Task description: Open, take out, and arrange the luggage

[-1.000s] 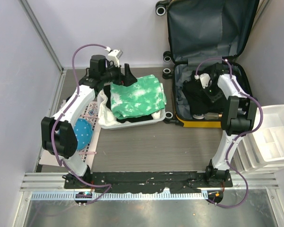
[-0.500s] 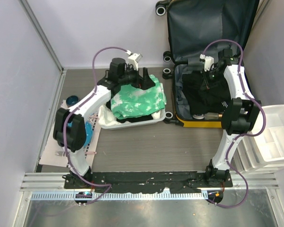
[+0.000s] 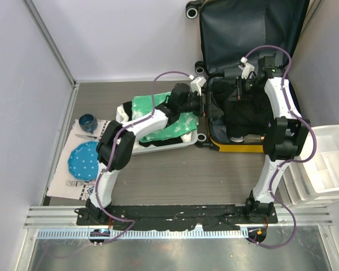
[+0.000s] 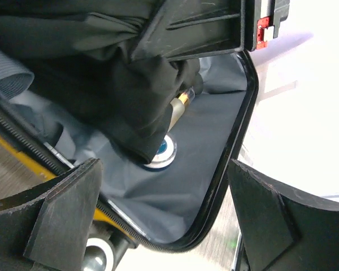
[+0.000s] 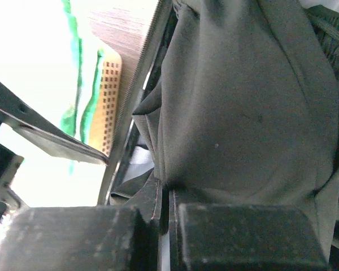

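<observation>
The garment needs to be taken out and arranged there. My left gripper should next grab the black garment's edge nearest the basket (image 4: 121, 131), right beside my right gripper's fingertips, where the held fold sticks out.
The yellow luggage (image 3: 237, 148) lies open at the back right, its grey-lined lid (image 3: 248, 28) leaning on the wall. My right gripper (image 3: 241, 84) is shut on a black garment (image 3: 246, 113) and holds it up over the suitcase's far left part. In the right wrist view the fingers (image 5: 237, 237) pinch a fold of that cloth (image 5: 243, 101). My left gripper (image 3: 205, 104) is open at the suitcase's left rim. In the left wrist view it (image 4: 164, 186) frames the black zip rim (image 4: 237, 141), the grey lining, a round blue-and-silver cap (image 4: 164, 149) and dark clothes (image 4: 101, 84).
A white mesh basket (image 3: 158, 148) holding a green-and-white garment (image 3: 164, 118) stands left of the suitcase, under my left arm. A blue dotted plate (image 3: 85, 159) and a dark cup (image 3: 87, 121) sit on a mat at the far left. White drawer bins (image 3: 327, 164) stand at the right.
My left arm swung right from the basket's far left to the suitcase's left rim. My right gripper rose toward the far end, lifting the black garment.
</observation>
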You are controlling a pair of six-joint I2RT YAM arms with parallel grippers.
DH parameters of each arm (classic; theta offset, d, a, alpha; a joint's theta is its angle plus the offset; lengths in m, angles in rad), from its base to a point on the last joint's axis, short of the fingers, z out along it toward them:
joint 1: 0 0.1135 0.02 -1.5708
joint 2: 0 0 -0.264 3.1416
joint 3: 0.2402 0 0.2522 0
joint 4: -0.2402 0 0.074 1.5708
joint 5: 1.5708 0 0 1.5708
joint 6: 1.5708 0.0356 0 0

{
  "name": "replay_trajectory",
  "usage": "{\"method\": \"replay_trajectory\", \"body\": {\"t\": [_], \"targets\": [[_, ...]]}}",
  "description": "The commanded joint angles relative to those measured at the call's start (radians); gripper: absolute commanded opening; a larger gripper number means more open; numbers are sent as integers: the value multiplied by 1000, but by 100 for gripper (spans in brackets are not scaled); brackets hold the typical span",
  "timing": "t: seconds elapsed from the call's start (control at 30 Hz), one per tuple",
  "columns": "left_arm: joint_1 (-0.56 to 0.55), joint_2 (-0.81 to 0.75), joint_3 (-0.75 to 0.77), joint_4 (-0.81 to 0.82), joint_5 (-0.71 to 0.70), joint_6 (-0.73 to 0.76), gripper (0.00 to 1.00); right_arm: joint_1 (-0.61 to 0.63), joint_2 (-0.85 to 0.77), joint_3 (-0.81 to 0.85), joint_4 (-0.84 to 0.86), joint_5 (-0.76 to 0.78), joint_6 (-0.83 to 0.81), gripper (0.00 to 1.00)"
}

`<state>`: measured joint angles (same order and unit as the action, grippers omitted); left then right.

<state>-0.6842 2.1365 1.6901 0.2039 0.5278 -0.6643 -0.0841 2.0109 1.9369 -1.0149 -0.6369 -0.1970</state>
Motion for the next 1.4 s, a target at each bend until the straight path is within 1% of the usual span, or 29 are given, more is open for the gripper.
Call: {"method": "replay_trajectory", "body": {"t": [0.0,0.13,0.27,0.47,0.57,0.63,0.67,0.7,0.73,0.77,0.8,0.83,0.87,0.9,0.93,0.97,1.0,1.03,1.07,1.1,1.13,1.17,1.2,1.27,1.33,1.37], "targets": [[-20,33,94,97,-54,-43,95,9,-64,-9,91,-125,137,0],[-35,80,137,71,-106,-34,95,14,-89,-59,139,-147,191,1],[-44,112,174,54,-167,-34,92,26,-101,-70,157,-178,229,1],[-67,143,215,22,-187,-41,91,40,-139,-99,239,-185,315,1],[-71,157,232,-7,-232,-47,88,46,-149,-99,249,-191,338,1],[-71,154,230,-8,-255,-49,83,50,-153,-107,249,-191,344,1],[-72,154,229,-5,-262,-49,79,53,-159,-110,249,-190,344,0],[-71,151,226,-1,-264,-49,66,55,-162,-119,251,-193,346,1],[-69,148,221,3,-268,-49,60,56,-167,-122,251,-191,346,1],[-69,145,221,14,-275,-58,51,58,-175,-125,254,-191,350,0],[-66,134,208,23,-281,-66,23,58,-176,-131,254,-188,352,1],[-64,128,201,34,-288,-76,6,58,-178,-131,254,-187,352,1],[-63,122,197,44,-293,-86,0,57,-179,-131,251,-179,343,1],[-55,108,200,39,-293,-99,0,57,-181,-122,243,-173,334,2],[-51,102,201,26,-290,-110,0,55,-178,-115,227,-165,324,21],[-45,93,201,6,-284,-119,0,50,-176,-96,220,-159,312,35],[-29,73,192,-4,-279,-144,0,38,-179,-86,213,-150,303,45],[-22,59,188,-38,-272,-147,0,27,-179,-75,200,-144,297,59],[-5,47,183,-53,-269,-150,0,9,-179,-52,190,-130,268,71],[3,19,163,-64,-264,-152,0,-3,-181,-41,158,-127,242,78],[9,7,152,-81,-262,-152,0,-11,-182,-33,133,-121,208,78],[21,-1,142,-93,-259,-155,0,-16,-187,-27,103,-103,89,78],[28,-6,140,-103,-250,-159,0,-16,-208,-38,64,-54,32,79],[38,-9,138,-115,-227,-169,0,-16,-251,-136,61,-14,-132,79],[41,-1,141,-124,-220,-170,0,-14,-333,-232,117,31,-221,80],[43,0,144,-126,-213,-175,0,-11,-359,-325,140,40,-260,81]]}}
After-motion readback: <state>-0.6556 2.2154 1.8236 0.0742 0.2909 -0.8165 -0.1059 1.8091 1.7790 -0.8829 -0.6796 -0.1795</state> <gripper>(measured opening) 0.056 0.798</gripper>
